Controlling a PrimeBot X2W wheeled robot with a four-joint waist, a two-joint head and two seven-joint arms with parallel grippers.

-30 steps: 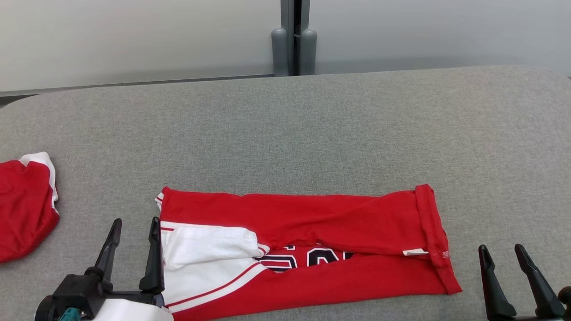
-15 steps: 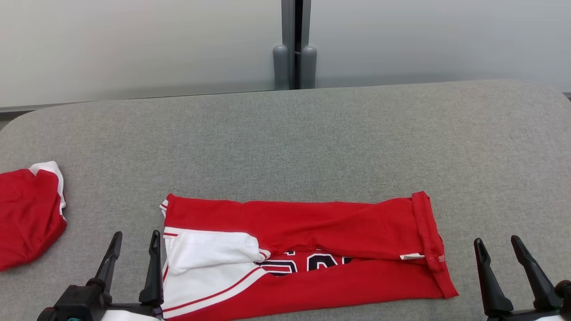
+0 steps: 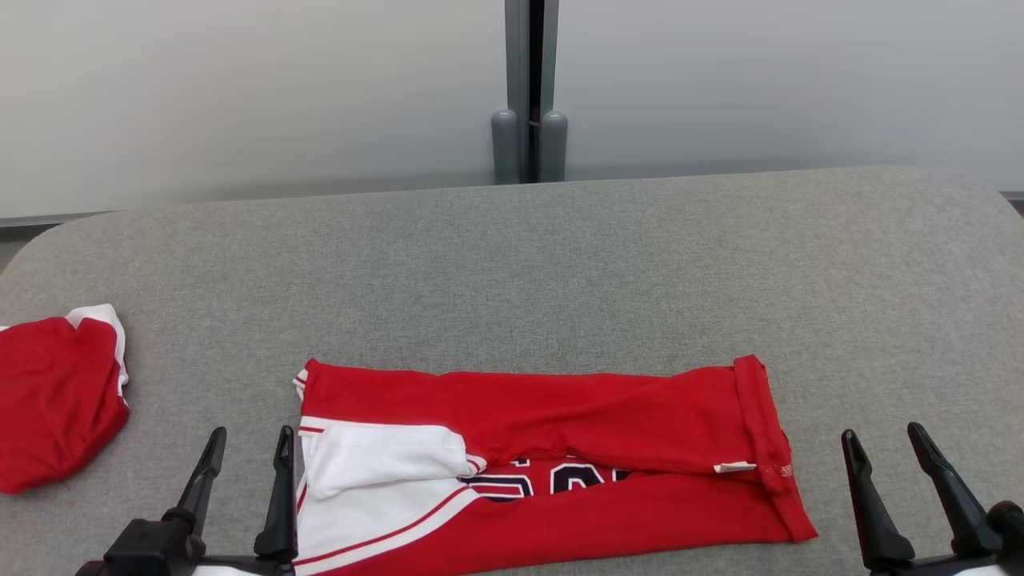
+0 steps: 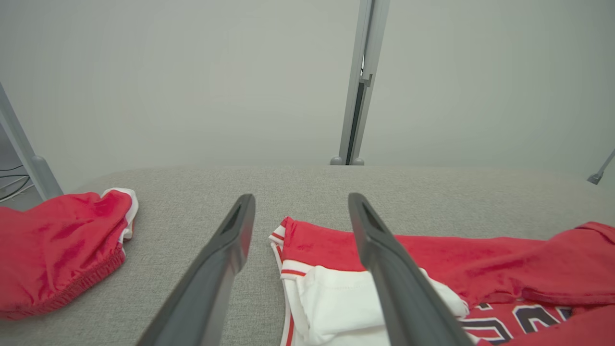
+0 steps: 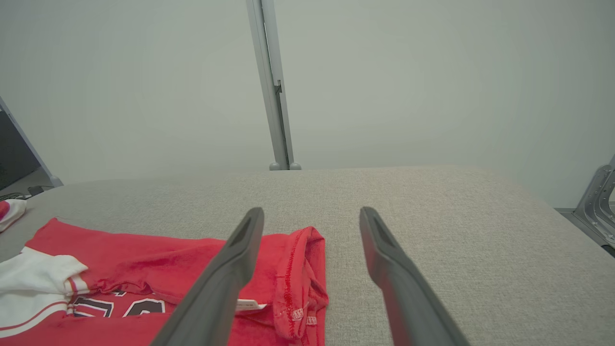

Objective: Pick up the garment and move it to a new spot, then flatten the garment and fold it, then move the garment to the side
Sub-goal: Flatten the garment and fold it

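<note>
I need to grab the jersey's hem with my right gripper next, then fold the long jersey over toward the white sleeve panels.
The garment (image 3: pixel 560 416) is a red jersey with white sleeve panels and dark numerals, folded into a long band across the near middle of the grey table (image 3: pixel 512 256). Its white sleeve end (image 4: pixel 336 307) lies at the left, its hem (image 5: pixel 298 269) at the right. My left gripper (image 3: pixel 250 438) stands open just off the garment's left end, holding nothing; the left wrist view shows its fingers (image 4: pixel 226 259) straddling that corner. My right gripper (image 3: pixel 880 436) is open to the right of the hem, apart from the cloth.
A second red and white garment (image 3: pixel 56 392) lies bunched at the table's left edge, also seen as a red heap (image 4: pixel 57 245). A grey post (image 3: pixel 528 120) and pale wall panels stand behind the table. Bare grey cloth stretches beyond the jersey.
The whole head picture has shifted downward, so the camera has tilted up. The left gripper sits lower in view and both grippers stay open; the garment lies as before.
</note>
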